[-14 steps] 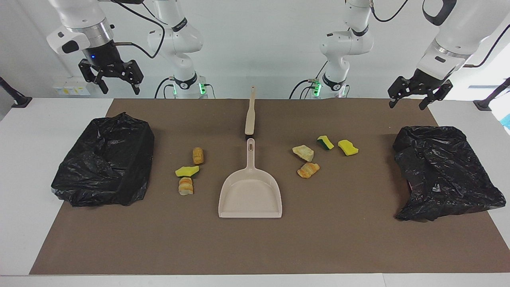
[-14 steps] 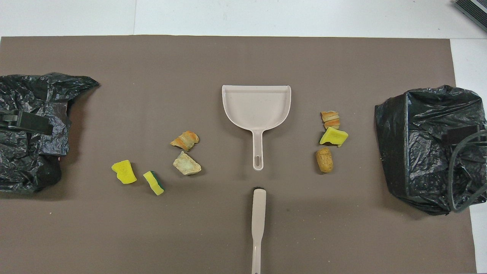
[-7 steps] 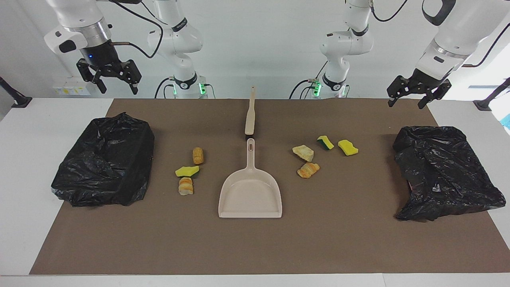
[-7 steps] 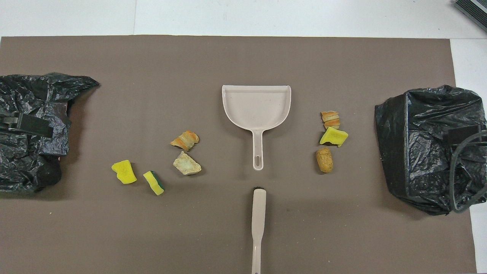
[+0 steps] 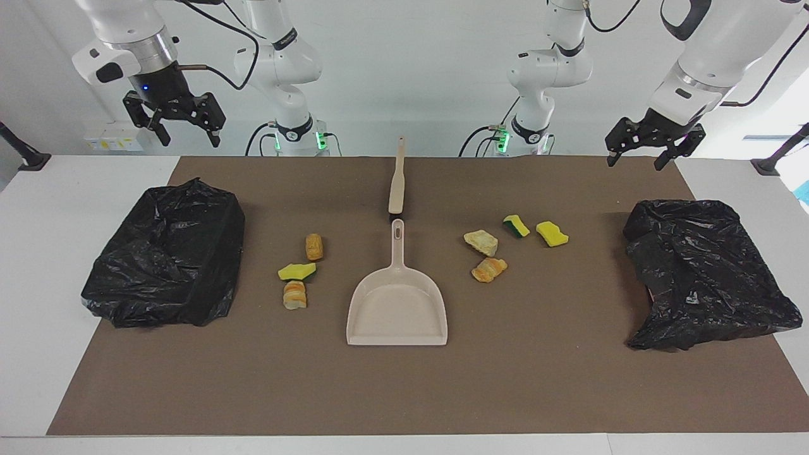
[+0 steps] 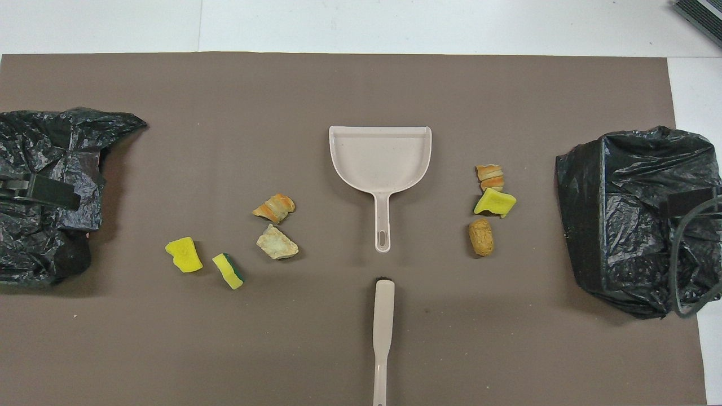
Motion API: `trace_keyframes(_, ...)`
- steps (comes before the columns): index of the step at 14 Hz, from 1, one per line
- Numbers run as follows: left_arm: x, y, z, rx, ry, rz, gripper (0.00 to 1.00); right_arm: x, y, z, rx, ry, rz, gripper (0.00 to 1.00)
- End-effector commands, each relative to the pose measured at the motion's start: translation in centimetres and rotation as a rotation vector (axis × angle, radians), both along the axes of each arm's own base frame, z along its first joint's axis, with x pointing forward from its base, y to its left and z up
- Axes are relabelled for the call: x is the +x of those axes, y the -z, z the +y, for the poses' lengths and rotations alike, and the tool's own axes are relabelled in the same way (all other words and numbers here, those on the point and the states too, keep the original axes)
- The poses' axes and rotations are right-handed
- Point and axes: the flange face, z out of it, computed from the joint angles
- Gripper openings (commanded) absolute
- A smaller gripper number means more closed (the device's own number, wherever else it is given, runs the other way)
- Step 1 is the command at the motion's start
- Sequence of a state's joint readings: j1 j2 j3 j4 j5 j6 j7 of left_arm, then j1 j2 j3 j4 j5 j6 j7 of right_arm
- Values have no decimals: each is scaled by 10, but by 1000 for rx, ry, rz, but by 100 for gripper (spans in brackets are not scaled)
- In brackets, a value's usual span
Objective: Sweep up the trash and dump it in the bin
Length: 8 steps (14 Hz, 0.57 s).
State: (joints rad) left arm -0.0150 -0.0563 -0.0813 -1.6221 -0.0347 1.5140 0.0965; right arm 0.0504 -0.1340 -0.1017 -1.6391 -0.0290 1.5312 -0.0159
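Note:
I will grab the dustpan by its narrow handle [image 6: 382, 226] with my right gripper next, because the dustpan's scoop is far wider than my fingertips.
Seven bits of trash lie on the brown mat. Toward the left arm's end are a beige chunk [image 5: 481, 242], a croissant piece [image 5: 488, 270], a green-backed sponge [image 5: 516, 226] and a yellow sponge [image 5: 552, 234]. Toward the right arm's end are a bread roll [image 5: 314, 246], a yellow sponge [image 5: 297, 272] and a croissant piece [image 5: 294, 295]. Two black-bagged bins [image 5: 167, 253] [image 5: 705, 272] stand at the mat's ends. My left gripper [image 5: 634, 163] hangs open and empty above the mat's corner near its bin. My right gripper [image 5: 189, 140] hangs open and empty above the other corner.
A beige dustpan [image 5: 397, 309] lies mid-mat with its handle toward the robots. A beige brush [image 5: 397, 180] lies in line with it, nearer to the robots. The brown mat [image 5: 404, 392] is bare farther from the robots than the dustpan.
My left gripper has risen a little and shifted toward the table's middle. My right gripper has shifted slightly. Nothing on the mat has moved.

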Motion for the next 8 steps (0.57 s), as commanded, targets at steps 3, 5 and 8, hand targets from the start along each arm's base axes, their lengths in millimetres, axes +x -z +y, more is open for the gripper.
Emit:
trace_keyframes(3,-32,17,-102,2,26,6,100,-9,1,-1,-1,-28,10,100)
trace_keyframes(5,-49,28,-155,2,18,-4,100,-9,2,-1,-1,-26,11,100)
trace_keyframes(8,-82,44,-218,9,38,-2,100,-10,2,-1,-1,-26,13,100)
